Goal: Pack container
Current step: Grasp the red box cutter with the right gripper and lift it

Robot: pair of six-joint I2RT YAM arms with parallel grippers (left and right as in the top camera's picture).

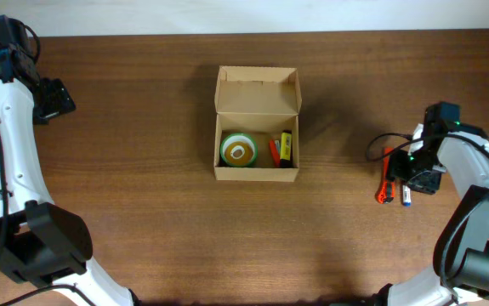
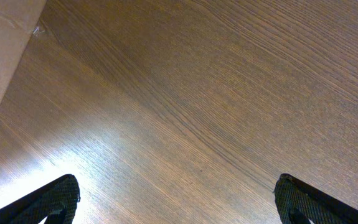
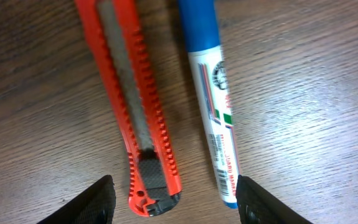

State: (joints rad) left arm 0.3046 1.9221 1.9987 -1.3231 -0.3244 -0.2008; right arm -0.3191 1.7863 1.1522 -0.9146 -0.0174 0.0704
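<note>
My right gripper needs to grab the red box cutter across its long sides near the black part, flat, to lay it lengthwise inside the container (image 1: 257, 136).
The tan cardboard container (image 1: 257, 136) stands open at the table's middle, its flap lid tilted back. Inside are a green-and-white tape roll (image 1: 239, 150), a red item (image 1: 273, 152) and a yellow-black item (image 1: 286, 147). My right gripper (image 3: 175, 202) is open, low over a red box cutter (image 3: 132, 106) and a blue-capped white marker (image 3: 213, 112) lying side by side on the table; both show in the overhead view, the cutter (image 1: 386, 188) and the marker (image 1: 406, 196). My left gripper (image 2: 175, 199) is open and empty over bare wood at the far left (image 1: 53, 98).
The wooden table's far edge (image 1: 244, 34) runs along the top. A tan surface (image 2: 1, 56) fills the upper-left corner of the left wrist view. A black cable (image 1: 384, 144) loops beside the right arm.
</note>
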